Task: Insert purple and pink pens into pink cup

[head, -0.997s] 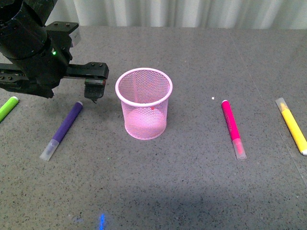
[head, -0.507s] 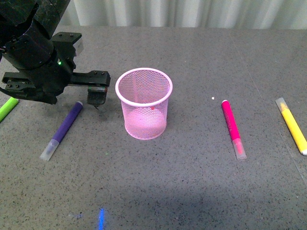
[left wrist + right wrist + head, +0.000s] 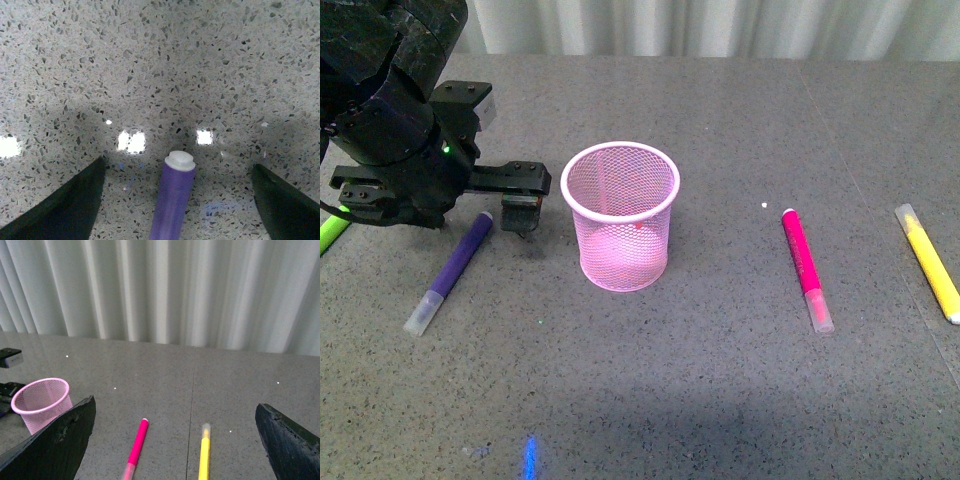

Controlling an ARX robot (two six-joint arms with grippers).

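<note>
The purple pen should go into the pink cup with the purple pen's clear cap first, so my left gripper needs to grab the pen by its white-tipped end and leave that cap free.
The dark purple pen lies on the grey table left of the pink mesh cup, with its white end toward the back. My left gripper is open and low over that far end. In the left wrist view the purple pen lies between the two open fingers, touching neither. The magenta pink pen lies right of the cup. My right gripper is open and empty, held high. It looks out level across the table toward the curtain, with the pink pen and the cup low in its view. It is out of the front view.
A yellow marker lies at the far right, beside the pink pen; it also shows in the right wrist view. A green marker lies at the left edge, partly behind my left arm. A white curtain hangs behind the table.
My left arm has come down, bringing the open gripper closer over the purple pen's far end. The pens and the cup have not moved.
</note>
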